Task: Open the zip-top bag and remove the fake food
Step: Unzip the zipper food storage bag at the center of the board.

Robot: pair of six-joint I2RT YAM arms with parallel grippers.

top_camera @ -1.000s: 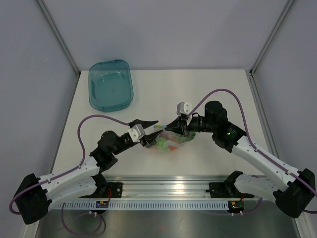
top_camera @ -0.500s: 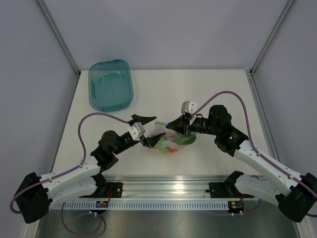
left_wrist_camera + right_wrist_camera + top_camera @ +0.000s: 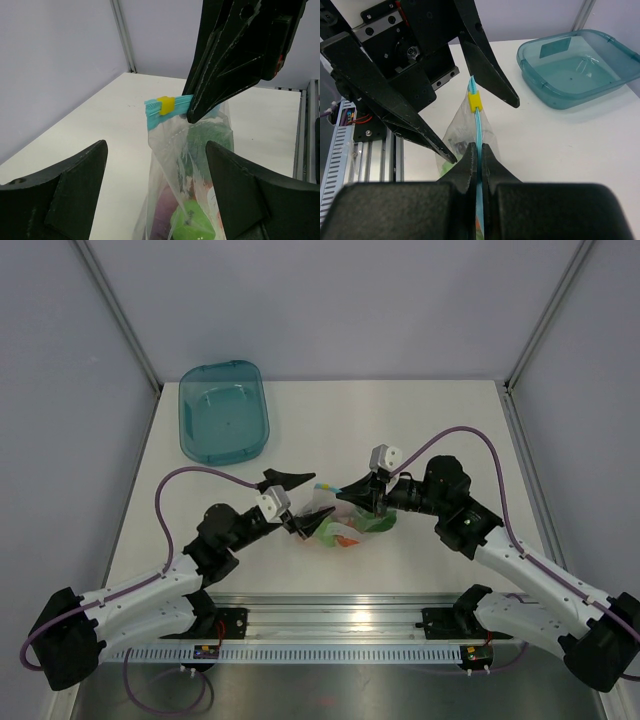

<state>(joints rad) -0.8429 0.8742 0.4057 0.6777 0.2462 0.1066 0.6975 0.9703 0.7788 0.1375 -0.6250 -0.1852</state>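
Note:
I should close my left gripper now, because the bag's loose edge [image 3: 321,494] [image 3: 156,140] below the yellow slider is between my spread fingers and I would catch it.
The zip-top bag [image 3: 345,522] stands on the white table, held up by its blue-teal zip strip [image 3: 478,125]. A yellow slider [image 3: 474,101] sits at the strip's far end. My right gripper [image 3: 481,148] is shut on the zip strip, as the top view [image 3: 353,493] also shows. My left gripper [image 3: 156,145] is open with the bag [image 3: 180,150] between its wide-spread fingers, not touching it. The fake food shows through the plastic: a green piece [image 3: 192,225], a purple piece [image 3: 162,210] and an orange piece [image 3: 345,538].
A teal translucent tub [image 3: 223,411] stands at the back left, also in the right wrist view [image 3: 577,65]. The metal rail [image 3: 340,625] runs along the table's near edge. Grey walls close the table on three sides.
My right gripper has moved only slightly, still holding the bag's zip edge. My left gripper has risen slightly and opened wider around it.

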